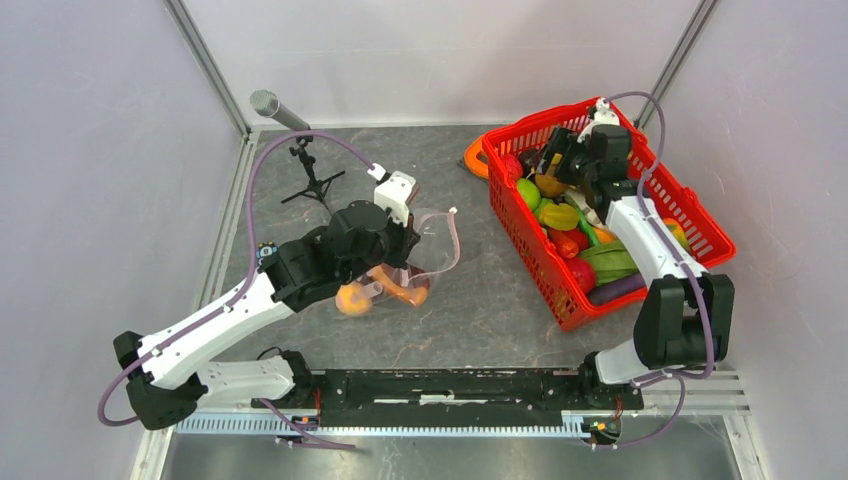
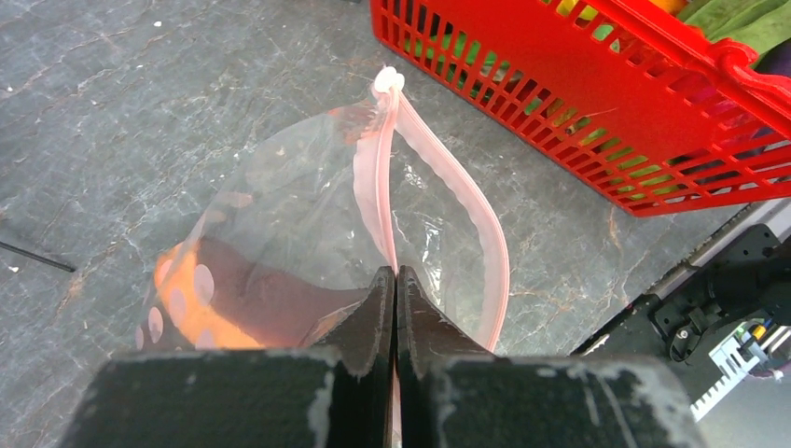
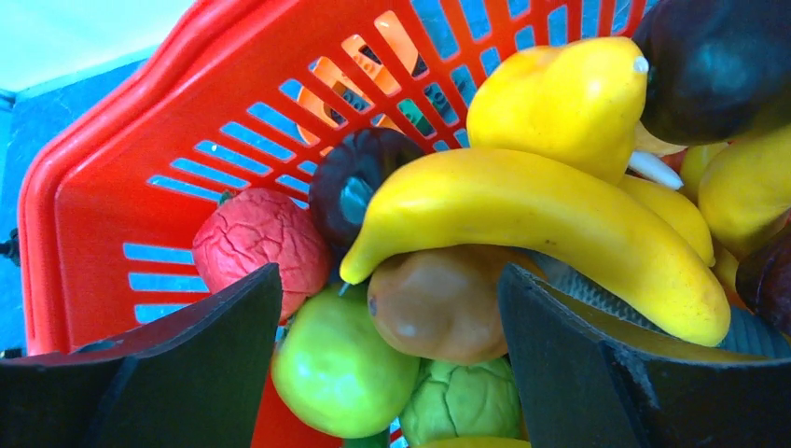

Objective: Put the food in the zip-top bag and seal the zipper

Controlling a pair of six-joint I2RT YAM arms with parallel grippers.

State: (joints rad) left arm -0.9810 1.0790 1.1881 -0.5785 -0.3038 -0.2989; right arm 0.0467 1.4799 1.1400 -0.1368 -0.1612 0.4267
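Note:
My right gripper reaches the yellow banana next and grabs it by its narrow stem end (image 3: 361, 257), so its body stays free to enter the zip-top bag.
The clear dotted zip-top bag (image 2: 298, 201) lies on the grey table with its mouth open, its pink zipper (image 2: 471, 219) curving in a loop. My left gripper (image 2: 395, 276) is shut on one side of that pink strip. An orange piece (image 2: 191, 322) and a brownish piece show inside the bag, which also shows in the top view (image 1: 437, 243). My right gripper (image 3: 390, 280) is open and empty, low over the food in the red basket (image 3: 112, 177). A brown potato (image 3: 438, 308) and a green apple (image 3: 340, 369) lie between its fingers, under a yellow banana (image 3: 532, 210).
The red basket (image 1: 528, 245) stands at the right, full of toy fruit: a yellow pear (image 3: 560, 98), a red piece (image 3: 244, 238), a dark plum (image 3: 359, 177). A flat orange ring (image 1: 474, 158) lies at its left side. A small black stand (image 1: 312, 182) is at the back left.

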